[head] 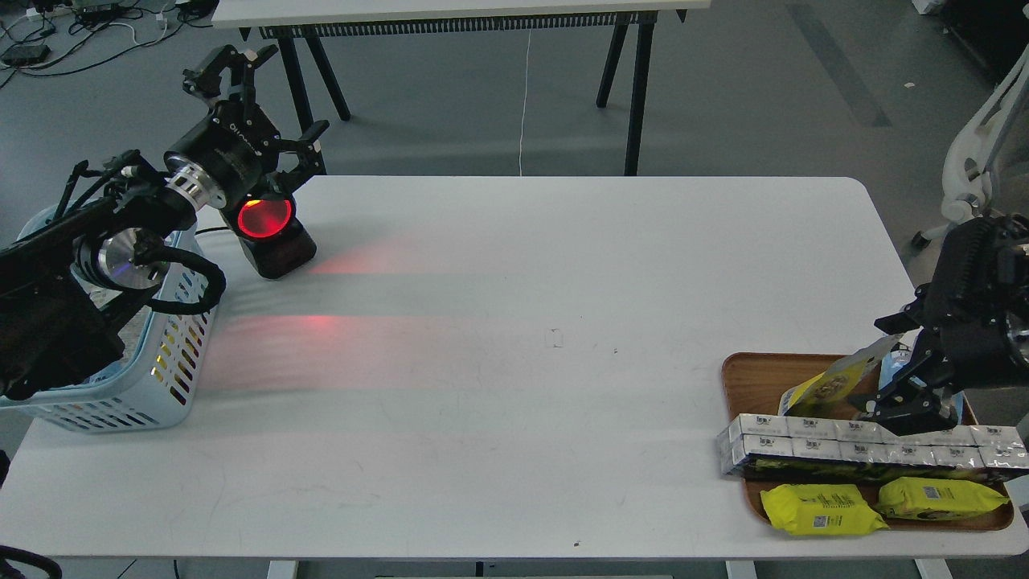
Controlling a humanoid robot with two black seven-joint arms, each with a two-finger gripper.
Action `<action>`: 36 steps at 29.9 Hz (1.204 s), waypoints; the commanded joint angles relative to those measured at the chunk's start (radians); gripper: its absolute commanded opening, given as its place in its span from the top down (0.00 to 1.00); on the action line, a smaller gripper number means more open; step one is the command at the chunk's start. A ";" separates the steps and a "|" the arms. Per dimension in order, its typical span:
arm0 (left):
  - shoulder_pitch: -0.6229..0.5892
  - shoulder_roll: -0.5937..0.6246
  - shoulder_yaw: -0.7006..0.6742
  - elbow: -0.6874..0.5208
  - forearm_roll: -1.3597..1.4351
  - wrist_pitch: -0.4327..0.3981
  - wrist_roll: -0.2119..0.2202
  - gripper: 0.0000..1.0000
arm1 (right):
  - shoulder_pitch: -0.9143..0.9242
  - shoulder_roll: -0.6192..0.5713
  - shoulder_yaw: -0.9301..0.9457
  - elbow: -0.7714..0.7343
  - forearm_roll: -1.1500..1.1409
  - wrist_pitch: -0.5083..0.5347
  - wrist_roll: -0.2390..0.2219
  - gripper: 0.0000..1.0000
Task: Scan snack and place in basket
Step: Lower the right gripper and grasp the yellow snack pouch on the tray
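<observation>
My right gripper is due to pick up the pouch by its top edge point(869, 372) next, so that my left gripper can then scan the pouch and put it in the basket point(173, 358).
A snack pouch point(828, 388) with a white top and a yellow lower part leans in the brown wooden tray point(752, 378) at the right. My right gripper point(899, 371) is down in the tray just right of it, jaws apart, one finger by the pouch's top edge. It hides most of the pouches behind it. The light blue basket point(173, 358) stands at the left edge, partly under my left arm. My left gripper point(265, 104) is open and empty, raised above the scanner, beyond the basket.
A black scanner point(269, 229) with a glowing red window stands right of the basket and casts red light across the table. In the tray, a row of silver boxes point(868, 450) lies in front of the pouches, with two flat yellow packs point(820, 509) at the front.
</observation>
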 commanded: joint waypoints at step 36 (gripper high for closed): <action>0.041 -0.002 -0.003 0.023 -0.002 0.000 -0.002 0.00 | -0.064 0.206 0.005 -0.246 0.000 0.000 0.000 0.52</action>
